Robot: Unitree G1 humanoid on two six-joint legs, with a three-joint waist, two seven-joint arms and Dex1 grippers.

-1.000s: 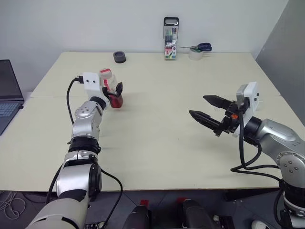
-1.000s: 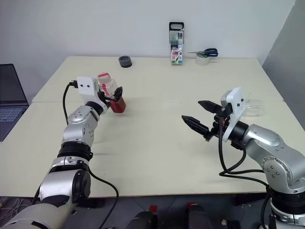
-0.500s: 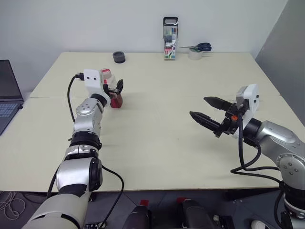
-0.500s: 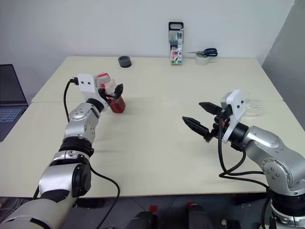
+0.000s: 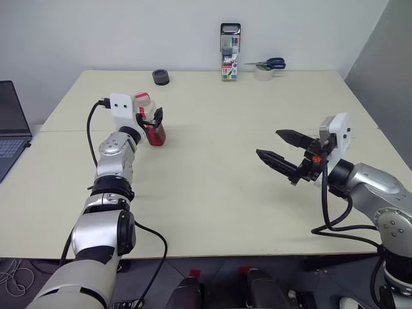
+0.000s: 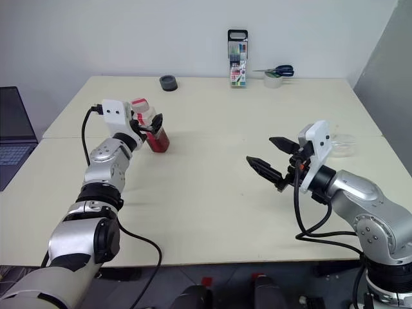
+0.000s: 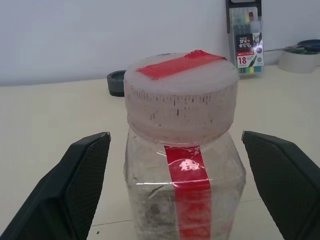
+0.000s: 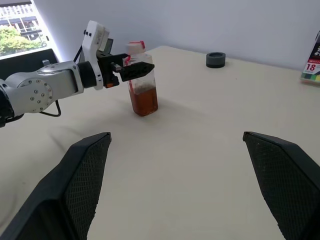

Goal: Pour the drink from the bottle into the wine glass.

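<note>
The fingers of my left gripper are beside the bottle's body below the white cap (image 7: 181,100) in the left wrist view. My left gripper needs to close on the bottle's clear body (image 7: 185,185) now.
The bottle (image 5: 152,123) stands upright on the left part of the table. It is clear plastic with a white cap (image 7: 180,95) and a red label strip, and the drink (image 8: 144,101) fills its lower part. My left gripper (image 5: 154,116) is open, with one finger on each side of the bottle's upper part and a gap on both sides in the left wrist view. My right gripper (image 5: 267,143) hangs open above the table's right side, pointing toward the bottle with nothing between its fingers. A clear rounded shape (image 6: 344,144) behind my right wrist seems to be the wine glass, mostly hidden.
A tall marker pack (image 5: 230,51), scissors (image 5: 271,63) on a tape roll (image 5: 262,74) and a small black roll (image 5: 161,77) stand along the table's far edge. A laptop (image 5: 9,129) sits beyond the left edge. A grey wall stands close on the right.
My left elbow has bent slightly while its gripper stays around the bottle. The bottle and the right arm have not moved.
</note>
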